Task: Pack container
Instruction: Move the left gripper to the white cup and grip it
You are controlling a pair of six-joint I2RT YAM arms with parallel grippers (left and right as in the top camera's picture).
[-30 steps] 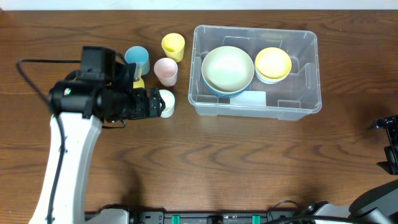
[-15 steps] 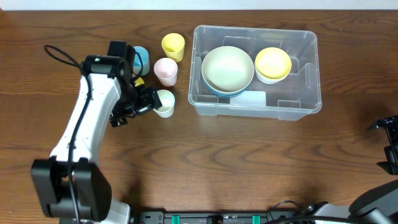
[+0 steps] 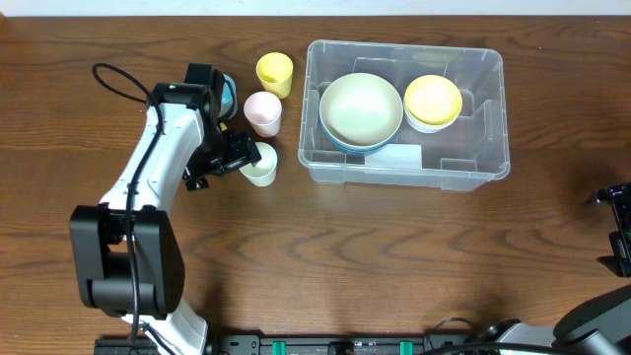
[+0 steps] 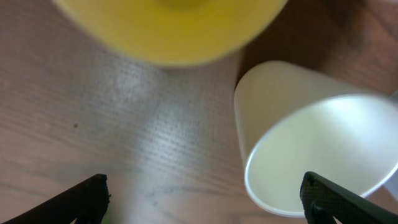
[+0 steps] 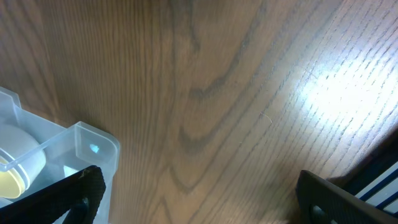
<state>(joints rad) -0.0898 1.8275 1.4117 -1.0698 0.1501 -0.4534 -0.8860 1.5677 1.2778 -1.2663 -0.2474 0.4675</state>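
Observation:
My left gripper grabs the pale cream cup's rim on the side away from the container next. This leaves the cup's base free to set upright beside the bowls.
The clear container (image 3: 498,118) stands at the back right of the table. It holds a large pale bowl (image 3: 361,108) stacked on a blue one and a yellow bowl (image 3: 433,99) stacked on a white one. A pale cream cup (image 3: 260,164) stands left of the container. My left gripper (image 3: 242,155) is open right beside this cup. In the left wrist view the cup (image 4: 311,155) sits against the right finger of the open jaws (image 4: 205,202). My right gripper (image 3: 619,232) is open and empty at the far right edge, as the right wrist view (image 5: 199,199) shows.
A yellow cup (image 3: 274,72), a pink cup (image 3: 263,111) and a blue cup (image 3: 225,94) stand close together behind the pale cup. A blurred yellow object (image 4: 168,28) fills the top of the left wrist view. The container's corner (image 5: 93,146) shows in the right wrist view.
My left arm has come down toward the table and its gripper has come in closer to the pale cup. The cups, the container and the right arm have not moved.

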